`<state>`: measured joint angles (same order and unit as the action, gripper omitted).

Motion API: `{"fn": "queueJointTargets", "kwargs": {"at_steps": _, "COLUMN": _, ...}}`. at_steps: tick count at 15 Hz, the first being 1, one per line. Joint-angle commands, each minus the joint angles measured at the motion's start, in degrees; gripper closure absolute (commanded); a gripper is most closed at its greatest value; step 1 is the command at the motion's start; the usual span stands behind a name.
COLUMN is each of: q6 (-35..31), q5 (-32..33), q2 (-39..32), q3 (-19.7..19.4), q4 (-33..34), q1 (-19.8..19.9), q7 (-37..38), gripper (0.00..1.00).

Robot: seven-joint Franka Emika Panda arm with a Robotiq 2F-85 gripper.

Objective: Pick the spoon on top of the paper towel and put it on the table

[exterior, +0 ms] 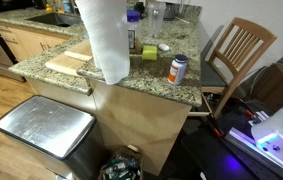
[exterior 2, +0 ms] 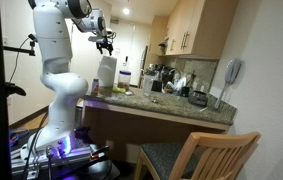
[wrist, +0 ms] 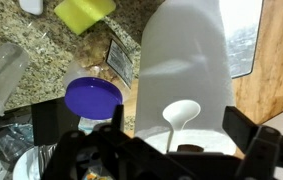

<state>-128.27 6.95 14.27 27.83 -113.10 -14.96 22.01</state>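
Note:
The spoon (wrist: 179, 113) lies between my open fingers, but they are above the roll's top in an exterior view. It is too early to close, so my gripper lowers, then closes on the spoon.
The paper towel (wrist: 186, 50) is a tall white roll standing on the granite counter; it shows in both exterior views (exterior: 106, 40) (exterior 2: 105, 75). In the wrist view a white spoon (wrist: 179, 113) rests on the roll's top, with its bowl toward the far rim. My gripper (wrist: 179, 127) is open, one finger on each side of the spoon and not touching it. In an exterior view the gripper (exterior 2: 105, 42) hangs just above the roll's top. The spoon is too small to make out there.
Beside the roll stand a blue-lidded bottle (wrist: 93, 97) (exterior: 178, 68), a yellow-green object (wrist: 84, 12) and a clear glass (wrist: 1, 70). A pale wooden board (exterior: 66, 62) lies on the counter. A metal bin (exterior: 46, 130) and a wooden chair (exterior: 236, 50) stand beside the counter.

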Motion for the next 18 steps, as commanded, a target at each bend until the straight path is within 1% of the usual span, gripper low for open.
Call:
{"fn": "queueJointTargets", "kwargs": {"at_steps": 1, "q6": -1.1, "q5": 1.9, "q2": -1.2, "q3": -0.6, "q4": 0.1, "q1": -0.7, "q7": 1.9, "gripper": 0.00}}
{"fn": "queueJointTargets", "kwargs": {"at_steps": 3, "q6": -2.4, "q5": 3.5, "q2": -2.9, "q3": -0.6, "q4": 0.0, "q1": -0.8, "q7": 3.8, "gripper": 0.00}}
{"fn": "queueJointTargets", "kwargs": {"at_steps": 6, "q6": -3.7, "q5": 4.1, "q2": -3.4, "q3": -0.4, "q4": -0.3, "q1": -0.9, "q7": 4.4, "gripper": 0.00}}
{"fn": "queueJointTargets", "kwargs": {"at_steps": 7, "q6": -4.2, "q5": 4.6, "q2": -3.5, "q3": -0.1, "q4": -0.3, "q1": -0.9, "q7": 5.0, "gripper": 0.25}}
{"fn": "queueJointTargets", "kwargs": {"at_steps": 8, "q6": -4.1, "q5": 4.7, "q2": -3.5, "q3": -0.1, "q4": -0.3, "q1": -1.0, "q7": 4.8, "gripper": 0.28}}
{"fn": "queueJointTargets", "kwargs": {"at_steps": 9, "q6": -4.1, "q5": 4.8, "q2": -3.6, "q3": 0.0, "q4": -0.1, "q1": -1.1, "q7": 4.9, "gripper": 0.34}}
{"fn": "queueJointTargets", "kwargs": {"at_steps": 10, "q6": -4.0, "q5": 4.8, "q2": -3.6, "q3": 0.0, "q4": 0.0, "q1": -1.2, "q7": 5.0, "gripper": 0.43}}
{"fn": "queueJointTargets", "kwargs": {"at_steps": 16, "q6": -3.3, "q5": 4.6, "q2": -3.2, "q3": -0.1, "q4": 0.2, "q1": -1.6, "q7": 4.7, "gripper": 0.88}}
{"fn": "queueJointTargets", "kwargs": {"at_steps": 17, "q6": -3.0, "q5": 4.5, "q2": -3.2, "q3": -0.2, "q4": 0.3, "q1": -1.6, "q7": 4.8, "gripper": 0.95}}
{"fn": "queueJointTargets", "kwargs": {"at_steps": 18, "q6": -2.6, "q5": 4.1, "q2": -3.1, "q3": -0.4, "q4": 0.4, "q1": -1.5, "q7": 4.8, "gripper": 0.94}}
